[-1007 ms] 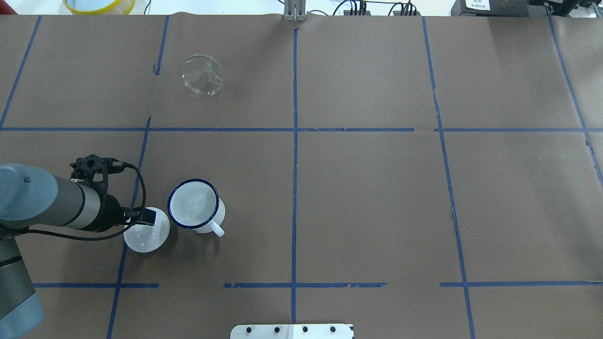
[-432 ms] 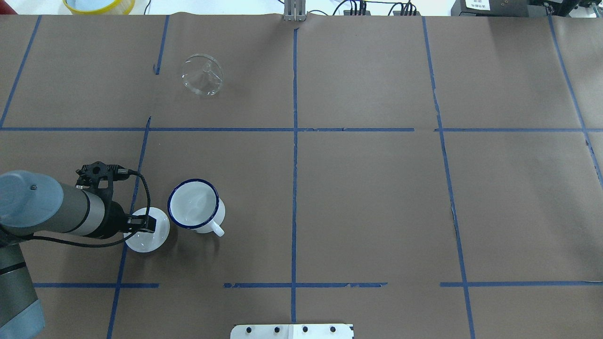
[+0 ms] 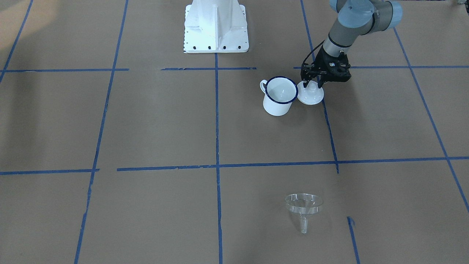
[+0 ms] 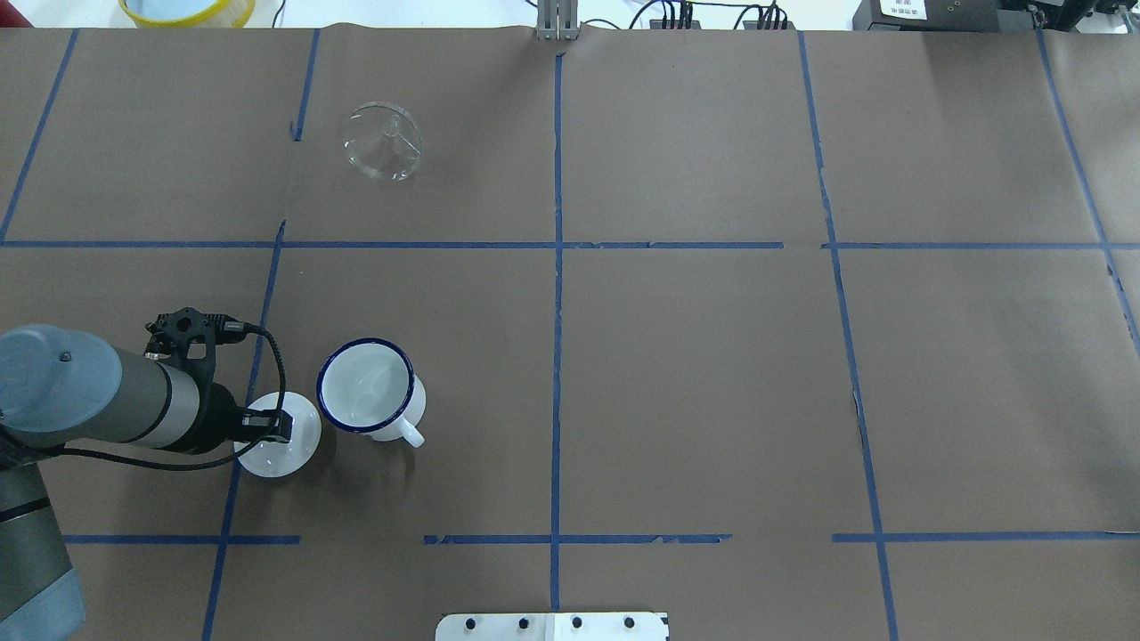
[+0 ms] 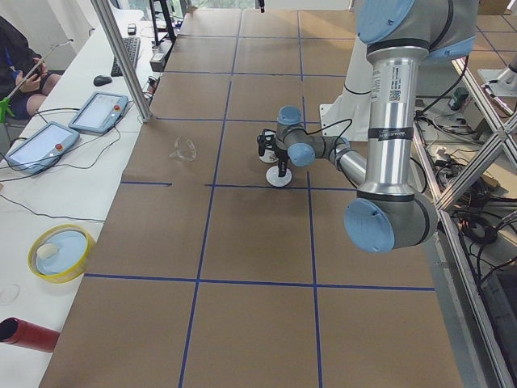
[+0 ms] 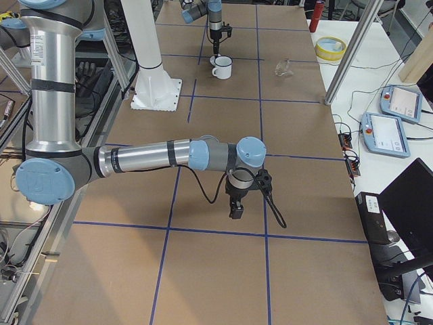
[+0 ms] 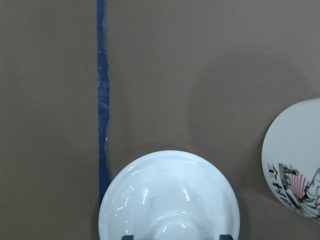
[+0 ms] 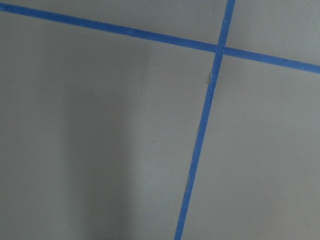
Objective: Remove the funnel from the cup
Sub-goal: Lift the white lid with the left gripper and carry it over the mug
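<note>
My left gripper has fingers that spread less wide than the lid's round plate, so next it will grab the lid by its small raised knob (image 3: 311,85).
The clear funnel (image 4: 383,142) lies on its side on the brown paper, far from the cup; it also shows in the front view (image 3: 303,206). The white cup (image 4: 367,387) with a blue rim stands upright and holds nothing. A white round lid (image 4: 283,445) with a knob lies just beside the cup. My left gripper (image 4: 283,427) is low over the lid and open, its fingers on either side of the knob with a gap, as the left wrist view (image 7: 176,236) shows. My right gripper (image 6: 235,210) hangs over bare paper far from these things; I cannot tell whether it is open or shut.
The white robot base plate (image 3: 216,25) sits at the robot's side of the table. A yellow bowl (image 4: 187,9) stands past the far edge. Blue tape lines (image 4: 557,267) cross the brown paper. The cup's side (image 7: 295,170) is close on the right of the left gripper.
My left gripper has come down and slightly back over the lid, so its fingers now straddle the knob. Cup, lid and funnel have not moved.
</note>
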`<action>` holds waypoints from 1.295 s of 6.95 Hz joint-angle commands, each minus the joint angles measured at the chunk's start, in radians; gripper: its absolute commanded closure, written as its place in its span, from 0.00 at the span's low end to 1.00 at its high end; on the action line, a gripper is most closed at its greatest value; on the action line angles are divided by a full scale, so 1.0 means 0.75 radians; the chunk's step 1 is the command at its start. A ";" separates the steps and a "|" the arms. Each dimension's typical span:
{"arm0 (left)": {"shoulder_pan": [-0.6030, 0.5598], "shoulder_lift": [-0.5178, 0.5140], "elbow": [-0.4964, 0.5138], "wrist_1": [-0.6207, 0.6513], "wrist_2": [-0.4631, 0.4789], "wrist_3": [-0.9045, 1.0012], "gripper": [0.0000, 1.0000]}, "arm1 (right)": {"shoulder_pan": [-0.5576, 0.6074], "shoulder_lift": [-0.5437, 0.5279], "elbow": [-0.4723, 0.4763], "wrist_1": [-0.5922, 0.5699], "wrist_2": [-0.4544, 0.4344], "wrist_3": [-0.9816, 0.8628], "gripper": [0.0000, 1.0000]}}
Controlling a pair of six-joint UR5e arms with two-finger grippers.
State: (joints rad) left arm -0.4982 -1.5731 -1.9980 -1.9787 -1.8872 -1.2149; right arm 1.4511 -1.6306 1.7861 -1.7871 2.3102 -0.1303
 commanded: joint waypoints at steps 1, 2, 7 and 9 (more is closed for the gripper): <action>0.000 -0.001 -0.005 0.002 0.001 0.000 0.60 | 0.000 0.000 -0.001 0.000 0.000 0.000 0.00; -0.002 -0.001 -0.013 0.002 0.001 0.000 0.79 | 0.000 0.000 -0.001 0.000 0.000 0.000 0.00; -0.039 0.217 -0.317 0.010 -0.006 0.006 1.00 | 0.000 0.000 0.001 -0.002 0.000 0.000 0.00; -0.047 0.113 -0.394 0.201 -0.012 -0.002 1.00 | 0.000 0.002 0.001 0.000 0.000 0.000 0.00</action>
State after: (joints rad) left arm -0.5304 -1.4331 -2.2644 -1.9225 -1.8944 -1.2149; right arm 1.4512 -1.6304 1.7870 -1.7874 2.3102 -0.1304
